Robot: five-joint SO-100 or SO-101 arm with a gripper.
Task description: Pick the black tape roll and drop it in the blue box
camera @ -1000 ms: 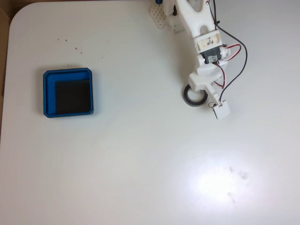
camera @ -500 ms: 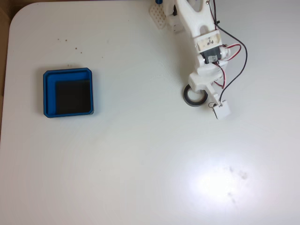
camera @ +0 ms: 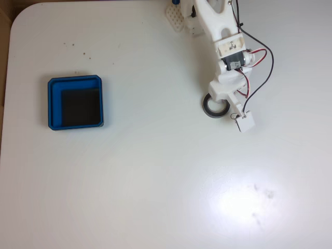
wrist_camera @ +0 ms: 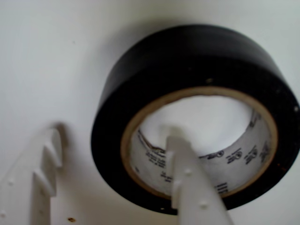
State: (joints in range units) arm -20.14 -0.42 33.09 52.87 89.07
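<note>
Next, my gripper grabs the black tape roll by its ring side (camera: 207, 109), to drop it in the blue box.
The black tape roll (camera: 208, 110) lies flat on the white table at the right in the fixed view, partly under my white arm. My gripper (camera: 218, 102) is down on it. In the wrist view the roll (wrist_camera: 187, 61) is close up, black outside with a tan inner rim. My gripper (wrist_camera: 115, 137) is open and straddles the roll's left wall: one finger (wrist_camera: 187, 183) stands inside the open centre, the other finger (wrist_camera: 44, 173) is outside with a gap to the black band. The blue box (camera: 54, 104), with its black floor, sits far to the left.
The small white block (camera: 245, 122) just right of the roll is the wrist camera, fixed to my gripper. The arm's base (camera: 179, 15) is at the top edge. A few dark specks (camera: 83, 52) mark the table above the box.
</note>
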